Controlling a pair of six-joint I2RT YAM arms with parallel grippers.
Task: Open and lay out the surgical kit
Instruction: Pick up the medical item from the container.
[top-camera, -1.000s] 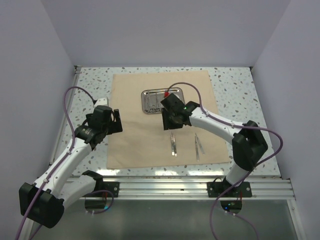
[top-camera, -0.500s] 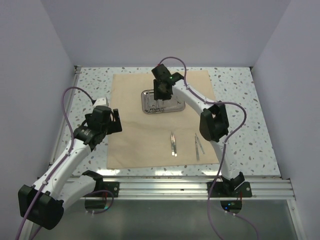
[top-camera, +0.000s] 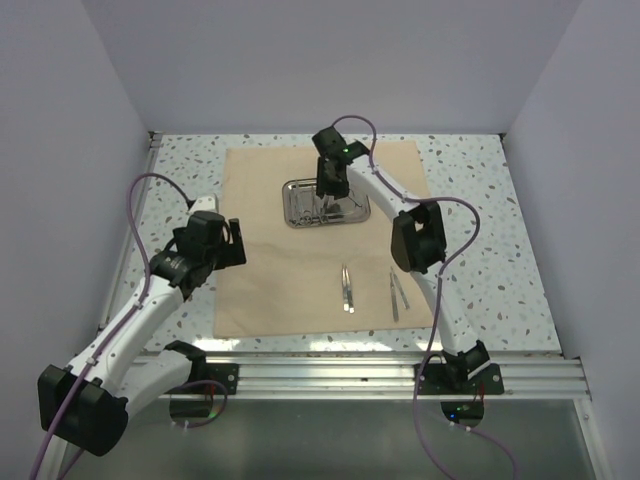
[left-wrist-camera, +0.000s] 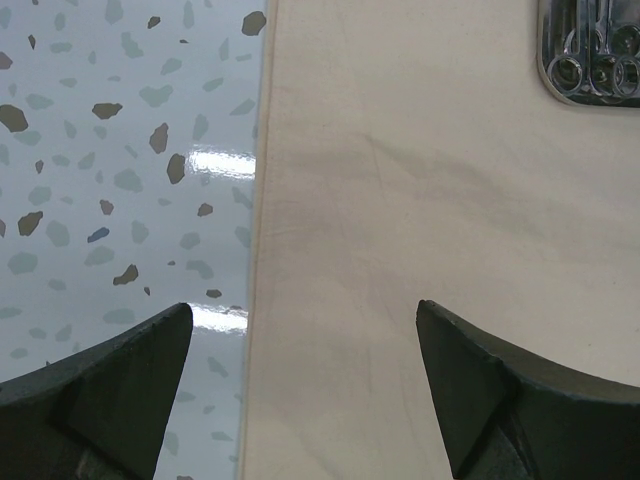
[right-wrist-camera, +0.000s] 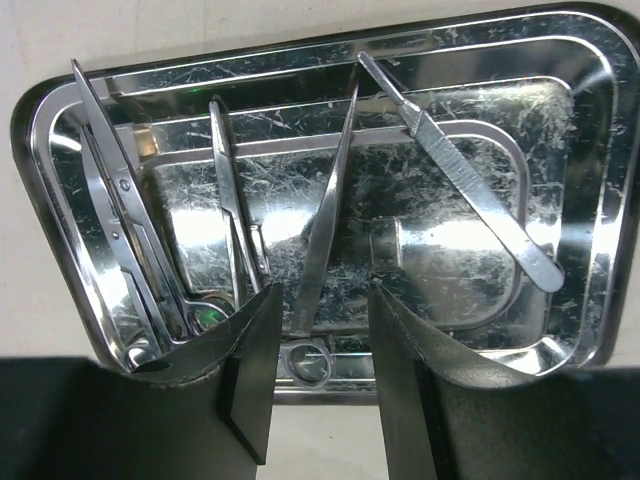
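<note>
I will grab the tweezers across their broad body (top-camera: 325, 206) (right-wrist-camera: 317, 256) next with my right gripper. Their pointed tips will stay free and face away, so I can lay the tweezers in line beside the laid-out instruments.
The tan cloth wrap (top-camera: 300, 270) lies spread flat on the table, also under the left wrist camera (left-wrist-camera: 430, 200). The steel tray (top-camera: 300, 210) sits on its far half and fills the right wrist view (right-wrist-camera: 600, 150). It holds scissors (right-wrist-camera: 130, 250), forceps (right-wrist-camera: 235, 230), tweezers (right-wrist-camera: 325, 220) and a scalpel handle (right-wrist-camera: 470, 170). My right gripper (top-camera: 325, 198) (right-wrist-camera: 322, 300) is open above the tray, its fingers either side of the tweezers' near end. Four laid-out instruments (top-camera: 346, 288) (top-camera: 397, 292) lie on the cloth's near half. My left gripper (top-camera: 236, 243) (left-wrist-camera: 305, 320) is open and empty over the cloth's left edge.
The speckled table (top-camera: 180, 190) shows around the cloth. A metal rail (top-camera: 350, 375) runs along the near edge. Grey walls close the back and both sides.
My right arm has swung from above the cloth's middle out to the tray and settled lower over it. The left arm has not moved.
</note>
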